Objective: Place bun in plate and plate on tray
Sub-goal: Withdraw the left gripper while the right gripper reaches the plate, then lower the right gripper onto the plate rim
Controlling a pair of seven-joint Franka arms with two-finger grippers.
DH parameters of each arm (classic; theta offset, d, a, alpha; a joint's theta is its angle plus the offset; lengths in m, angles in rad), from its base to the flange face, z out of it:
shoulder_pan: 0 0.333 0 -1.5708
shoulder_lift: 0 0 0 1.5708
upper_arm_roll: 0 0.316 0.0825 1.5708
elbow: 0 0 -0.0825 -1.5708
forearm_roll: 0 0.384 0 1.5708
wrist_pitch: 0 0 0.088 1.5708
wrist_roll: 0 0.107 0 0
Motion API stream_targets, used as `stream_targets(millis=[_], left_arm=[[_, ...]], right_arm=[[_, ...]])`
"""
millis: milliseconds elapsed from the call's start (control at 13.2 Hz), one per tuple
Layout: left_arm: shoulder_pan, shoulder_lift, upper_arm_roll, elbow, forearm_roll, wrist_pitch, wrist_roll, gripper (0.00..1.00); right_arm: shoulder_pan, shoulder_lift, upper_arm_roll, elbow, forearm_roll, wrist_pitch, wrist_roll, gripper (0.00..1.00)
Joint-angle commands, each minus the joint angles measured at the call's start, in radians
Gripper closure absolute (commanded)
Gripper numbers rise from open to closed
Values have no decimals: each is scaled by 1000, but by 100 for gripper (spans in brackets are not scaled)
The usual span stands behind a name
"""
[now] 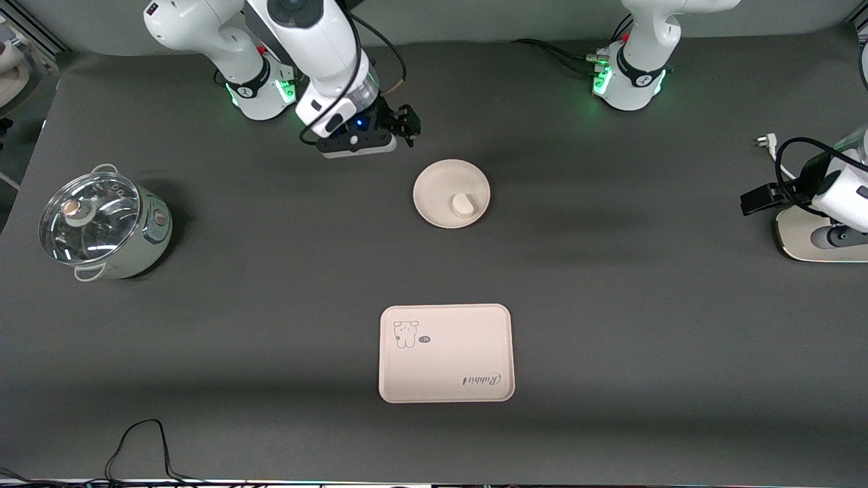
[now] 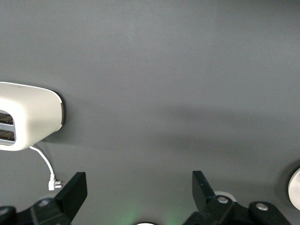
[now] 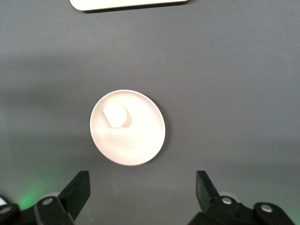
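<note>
My right gripper grabs the plate by its rim (image 1: 416, 194) next, to set the plate with the bun on the tray (image 1: 445, 352).
The round cream plate (image 1: 441, 186) lies mid-table, and the small off-white bun (image 1: 464, 203) rests in it, on the side nearer the front camera. The right wrist view shows the same plate (image 3: 136, 140) and bun (image 3: 115, 116). The cream-pink tray (image 1: 445, 352) with the animal drawing and "Rabbit" script lies nearer the front camera, bare; its edge shows in the right wrist view (image 3: 131, 3). My right gripper (image 1: 407, 125) (image 3: 143, 192) is open and empty, up in the air over the table just short of the plate's rim. My left gripper (image 1: 761, 198) (image 2: 139, 192) is open and empty, waiting at the left arm's end of the table.
A glass-lidded off-white pot (image 1: 102, 224) stands at the right arm's end of the table. A white toaster (image 1: 820, 240) (image 2: 28, 117) with its cord and plug (image 2: 52, 183) stands at the left arm's end. A black cable (image 1: 135, 440) lies along the table edge nearest the front camera.
</note>
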Motion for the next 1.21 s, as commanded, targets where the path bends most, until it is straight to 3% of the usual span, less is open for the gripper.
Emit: stream_targets(millis=[0,227,453,831,1133], left_arm=[[-15,-16,-7,7,-7,-28,18,0],[-13,-22,-6,1,-5,45,15,0],[-15,-82,-7,-84,-5,113,15,0],[-16,-87,-24,-88,-1,99,17,0],[-16,-80,-25,-79,-1,93,18,0]], right_arm=[[18,-17,-1,-143,14,172,18,0],[35,75,-1,-211,9,361,24,0],[55,186,-3,-245,9,537,36,0],[88,301,0,-361,9,850,70,0],[151,413,-1,-366,18,992,124,0]])
